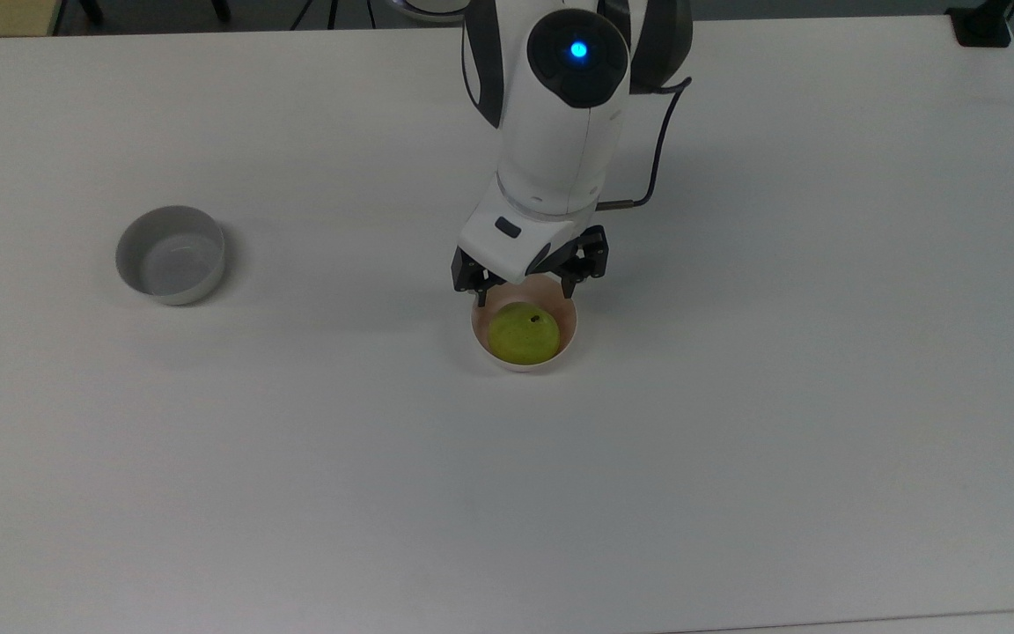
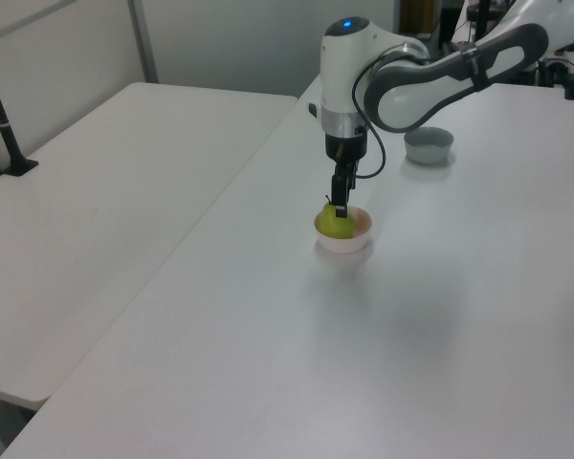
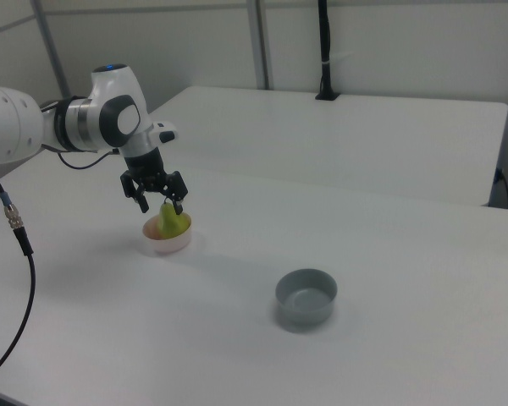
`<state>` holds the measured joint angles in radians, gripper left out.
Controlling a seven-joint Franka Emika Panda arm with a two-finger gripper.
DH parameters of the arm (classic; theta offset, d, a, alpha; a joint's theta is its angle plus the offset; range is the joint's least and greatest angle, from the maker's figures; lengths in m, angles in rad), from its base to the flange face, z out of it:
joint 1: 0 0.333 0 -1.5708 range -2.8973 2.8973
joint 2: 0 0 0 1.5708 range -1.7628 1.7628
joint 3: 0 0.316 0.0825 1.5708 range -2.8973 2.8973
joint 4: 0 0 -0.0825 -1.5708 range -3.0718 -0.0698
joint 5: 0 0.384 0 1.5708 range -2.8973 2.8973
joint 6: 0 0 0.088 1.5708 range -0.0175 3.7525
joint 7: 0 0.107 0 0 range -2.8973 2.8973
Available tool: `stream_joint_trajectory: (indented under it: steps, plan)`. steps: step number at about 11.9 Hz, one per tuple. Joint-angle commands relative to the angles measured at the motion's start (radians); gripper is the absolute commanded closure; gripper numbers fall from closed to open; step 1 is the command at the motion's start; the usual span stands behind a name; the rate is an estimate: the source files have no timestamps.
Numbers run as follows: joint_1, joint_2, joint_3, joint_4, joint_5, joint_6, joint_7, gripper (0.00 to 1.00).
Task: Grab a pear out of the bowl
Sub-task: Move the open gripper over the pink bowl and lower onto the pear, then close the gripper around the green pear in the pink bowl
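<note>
The pear has to come out of the pink bowl (image 2: 355,239), so my gripper should next grip the pear by its rounded body (image 2: 333,226).
A yellow-green pear (image 1: 522,336) with a dark stem spot stands upright in the small pale pink bowl (image 1: 569,332) near the middle of the white table. My gripper (image 1: 525,297) hangs just over the bowl's far rim in the top view, open, one finger on each side. In the right view the gripper (image 3: 162,207) has its fingers either side of the top of the pear (image 3: 174,225), above the bowl (image 3: 165,244). The left view puts the gripper (image 2: 340,206) right at the stem end of the pear (image 2: 337,228) in the bowl (image 2: 355,239). I cannot tell whether the fingers touch the fruit.
A grey-white bowl (image 1: 170,255) stands apart at the top view's left; it is also the grey-white bowl (image 2: 429,143) behind the arm and the grey-white bowl (image 3: 306,295) in front. A second table (image 2: 96,182) adjoins this one, with a black post (image 3: 324,51) on it.
</note>
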<state>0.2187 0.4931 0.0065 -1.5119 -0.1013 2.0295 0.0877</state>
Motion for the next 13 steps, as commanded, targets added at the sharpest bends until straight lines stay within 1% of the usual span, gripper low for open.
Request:
stream_joint_trajectory:
  steps: [1,4,9,10,13]
  plan:
    - [0.016,0.022,-0.01,-0.013,-0.026,0.055,0.027,0.0]
    - [0.018,0.044,-0.01,-0.03,-0.026,0.106,0.029,0.0]
    - [0.018,0.051,-0.011,-0.037,-0.035,0.109,0.035,0.12]
    - [0.018,0.051,-0.011,-0.04,-0.035,0.109,0.035,0.17]
    - [0.018,0.051,-0.011,-0.042,-0.048,0.109,0.035,0.19]
